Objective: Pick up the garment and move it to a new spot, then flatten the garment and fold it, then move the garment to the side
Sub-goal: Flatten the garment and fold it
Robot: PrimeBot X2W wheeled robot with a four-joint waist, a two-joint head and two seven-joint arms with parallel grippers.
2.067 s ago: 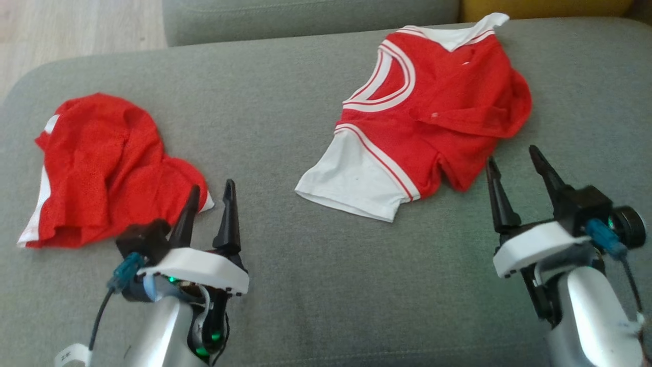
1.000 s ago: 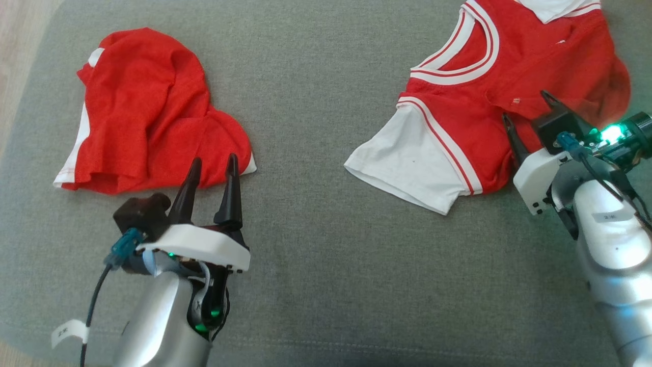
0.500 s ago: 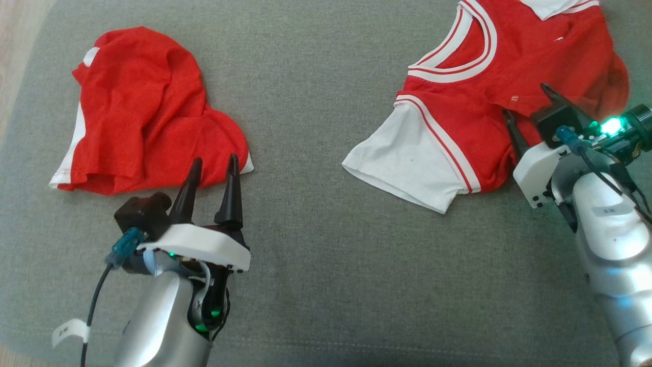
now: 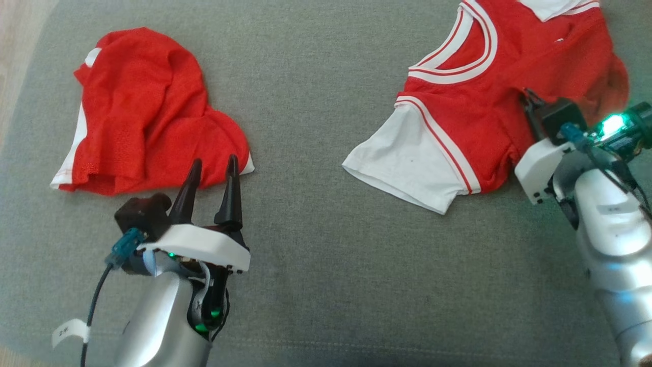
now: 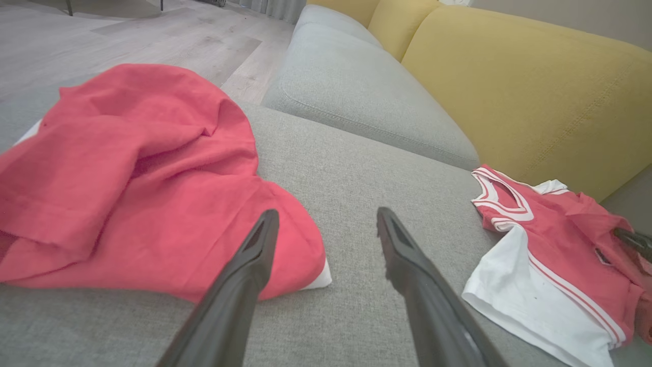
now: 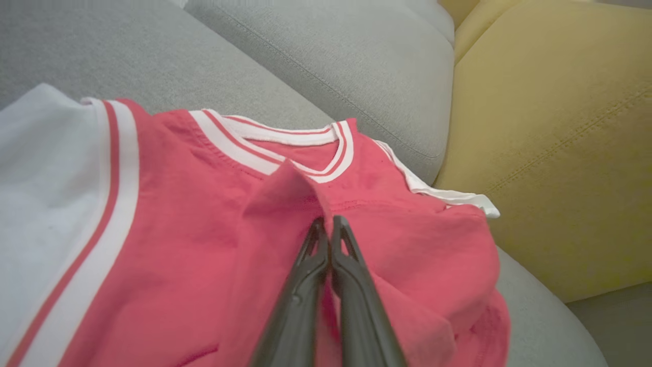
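Note:
The crumpled red jersey (image 4: 473,122) (image 5: 568,251) is still to be flattened. Next, my left gripper pinches its white sleeve at the sleeve hem's shoulder-side corner.
A red jersey with white sleeves and striped trim, the garment (image 4: 458,117), lies crumpled at the upper right of the grey sofa seat. My right gripper (image 4: 530,95) rests on its red body and is shut on a raised fold of the cloth; the right wrist view shows the gripper (image 6: 328,223) with fingers pressed together, pinching that ridge of the garment (image 6: 178,229). Near the lower left, my left gripper (image 4: 214,162) stands open just in front of a second crumpled red garment (image 4: 137,107), touching nothing. In the left wrist view the gripper (image 5: 327,214) points past that red heap (image 5: 127,193).
The grey sofa seat (image 4: 326,255) carries both garments, with bare fabric between them. A yellow back cushion (image 6: 560,153) rises just behind the jersey. Another grey cushion (image 5: 356,86) and wooden floor (image 5: 127,35) lie beyond the seat's far edge.
My right gripper's fingers, spread over the jersey half a second ago, have closed on a fold of its red cloth. The left arm has stayed still.

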